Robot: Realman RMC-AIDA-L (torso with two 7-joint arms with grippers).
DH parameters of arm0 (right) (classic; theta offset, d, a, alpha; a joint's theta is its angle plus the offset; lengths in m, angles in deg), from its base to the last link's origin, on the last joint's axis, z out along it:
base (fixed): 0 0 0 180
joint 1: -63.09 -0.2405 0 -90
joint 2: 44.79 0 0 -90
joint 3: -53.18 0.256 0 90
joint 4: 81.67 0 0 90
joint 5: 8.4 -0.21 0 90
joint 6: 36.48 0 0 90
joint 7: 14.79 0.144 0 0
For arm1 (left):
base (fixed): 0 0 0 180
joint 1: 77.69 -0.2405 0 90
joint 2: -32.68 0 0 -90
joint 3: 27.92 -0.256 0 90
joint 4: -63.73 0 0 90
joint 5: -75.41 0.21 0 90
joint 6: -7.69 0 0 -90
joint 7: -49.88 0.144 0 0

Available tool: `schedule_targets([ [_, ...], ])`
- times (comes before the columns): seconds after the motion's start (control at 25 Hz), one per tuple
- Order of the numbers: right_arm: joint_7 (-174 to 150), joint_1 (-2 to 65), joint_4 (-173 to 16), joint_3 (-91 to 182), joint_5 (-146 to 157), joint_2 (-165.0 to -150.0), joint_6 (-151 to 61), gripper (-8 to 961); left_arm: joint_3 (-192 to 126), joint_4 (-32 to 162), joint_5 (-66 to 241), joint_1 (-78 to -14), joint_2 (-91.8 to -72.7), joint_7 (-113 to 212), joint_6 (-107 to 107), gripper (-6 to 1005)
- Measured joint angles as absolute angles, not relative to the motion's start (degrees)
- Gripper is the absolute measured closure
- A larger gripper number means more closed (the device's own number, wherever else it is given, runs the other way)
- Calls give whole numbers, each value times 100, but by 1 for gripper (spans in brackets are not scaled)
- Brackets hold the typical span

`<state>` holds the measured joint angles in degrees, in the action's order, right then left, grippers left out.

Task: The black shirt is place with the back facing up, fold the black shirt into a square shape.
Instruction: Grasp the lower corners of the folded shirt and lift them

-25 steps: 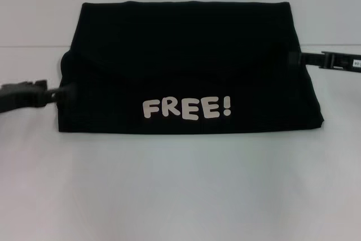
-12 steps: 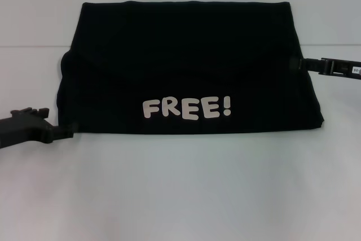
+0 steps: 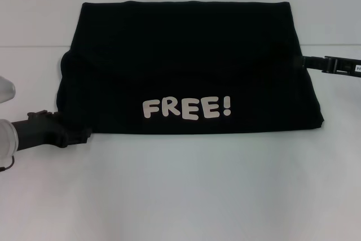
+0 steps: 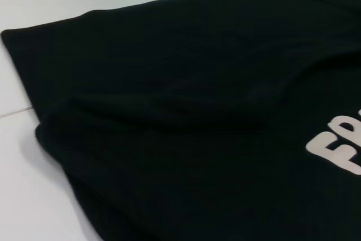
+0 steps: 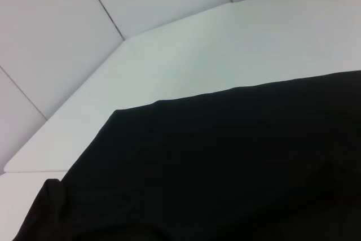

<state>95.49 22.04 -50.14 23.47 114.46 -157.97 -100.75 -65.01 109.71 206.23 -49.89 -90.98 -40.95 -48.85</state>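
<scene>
My left gripper closes on the hem next, since its fingers span the black shirt's front hem [image 3: 95, 133], over cloth and white table.
The black shirt [image 3: 186, 66] lies folded into a wide band on the white table, with white "FREE!" lettering [image 3: 186, 108] near its front edge. My left gripper [image 3: 82, 135] is low at the shirt's front left corner, touching or just under the hem. My right gripper [image 3: 300, 61] reaches in from the right and meets the shirt's right edge about halfway back. The left wrist view shows the shirt [image 4: 180, 117] close up with part of the lettering. The right wrist view shows the shirt [image 5: 237, 167], and the table and panelled wall behind it.
The white table [image 3: 180, 190] extends well in front of the shirt and around it. A seam line in the table [image 3: 28, 47] runs behind the shirt's left side. The right wrist view shows the table's far edge [image 5: 73, 117] against a panelled wall.
My left gripper has moved from the shirt's left edge forward and inward to its front left corner. The right gripper has stayed at the right edge. The shirt's shape is unchanged.
</scene>
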Motion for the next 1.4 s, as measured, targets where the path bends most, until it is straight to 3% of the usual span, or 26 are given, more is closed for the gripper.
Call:
schedule_targets([
  [0.32, 9536, 2233, -5011, 2348, 11447, -15782, -9988, 367, -6496, 10978, 20580, -4985, -9075, -4113, -4882, 100],
  [0.4, 9519, 2236, -5011, 2348, 11447, -15779, -9988, 371, -6496, 10972, 20585, -4978, -9068, -4115, -4883, 266],
  [0.84, 9723, 2262, -5067, 2287, 11855, -15664, -10071, 390, -6483, 10953, 20603, -4924, -9054, -4124, -4856, 776],
  [1.16, 10331, 2203, -5127, 2286, 12828, -15597, -10160, 403, -6484, 10958, 20610, -4889, -9054, -4127, -4853, 917],
  [1.4, 10412, 2149, -5293, 2247, 13143, -15687, -9925, 414, -6483, 10952, 20611, -4877, -9046, -4127, -4855, 985],
])
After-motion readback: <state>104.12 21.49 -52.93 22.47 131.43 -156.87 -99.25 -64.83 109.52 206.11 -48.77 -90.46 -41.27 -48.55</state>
